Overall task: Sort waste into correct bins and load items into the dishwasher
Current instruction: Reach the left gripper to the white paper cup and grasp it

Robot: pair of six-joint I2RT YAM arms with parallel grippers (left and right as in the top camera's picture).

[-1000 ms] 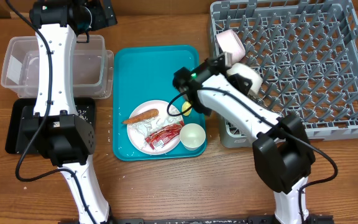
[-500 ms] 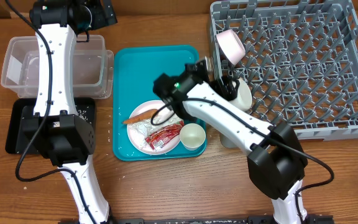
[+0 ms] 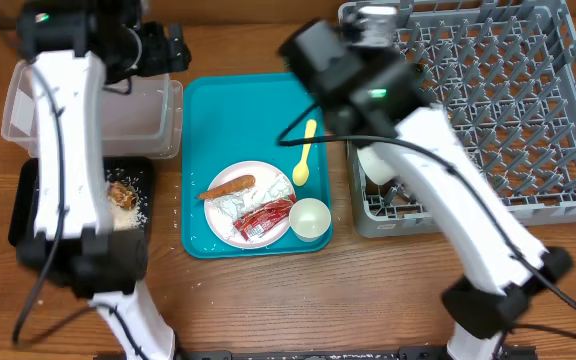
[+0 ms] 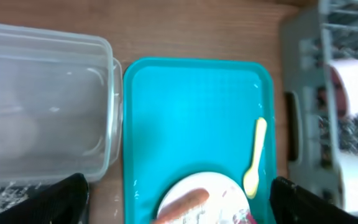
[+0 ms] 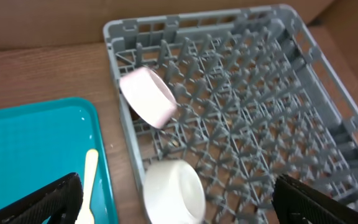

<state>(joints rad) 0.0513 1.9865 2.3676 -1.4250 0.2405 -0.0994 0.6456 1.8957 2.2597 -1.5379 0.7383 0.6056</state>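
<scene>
I should next take the small white cup by its open rim (image 3: pixel 309 214) with my left gripper, its base free to hand over for dishwasher loading.
A white plate (image 3: pixel 253 205) on the teal tray holds the orange-brown stick (image 3: pixel 230 186), crumpled paper (image 3: pixel 230 208) and red wrapper (image 3: pixel 266 218). Beside it are a small white cup (image 3: pixel 310 218) and a yellow spoon (image 3: pixel 304 160). The grey dish rack (image 3: pixel 508 100) holds a white bowl (image 5: pixel 174 190) and a pink bowl (image 5: pixel 148 94). My right gripper (image 5: pixel 180 208) is open and empty, high above the rack's left side. My left gripper (image 4: pixel 179 208) hangs open and empty by the clear tub's rear right corner. The black tray (image 3: pixel 28 200) holds a brown lump (image 3: pixel 121 193) and rice.
The clear tub (image 3: pixel 158 110) stands left of the teal tray (image 3: pixel 248 110), behind the black tray. My raised right arm hides the rack's left rear corner from overhead. Bare wood runs along the table's front edge.
My right gripper opened and let go of the white bowl, which now rests in the rack's front-left corner. The right arm rose. The left arm shifted, uncovering the black tray's lump.
</scene>
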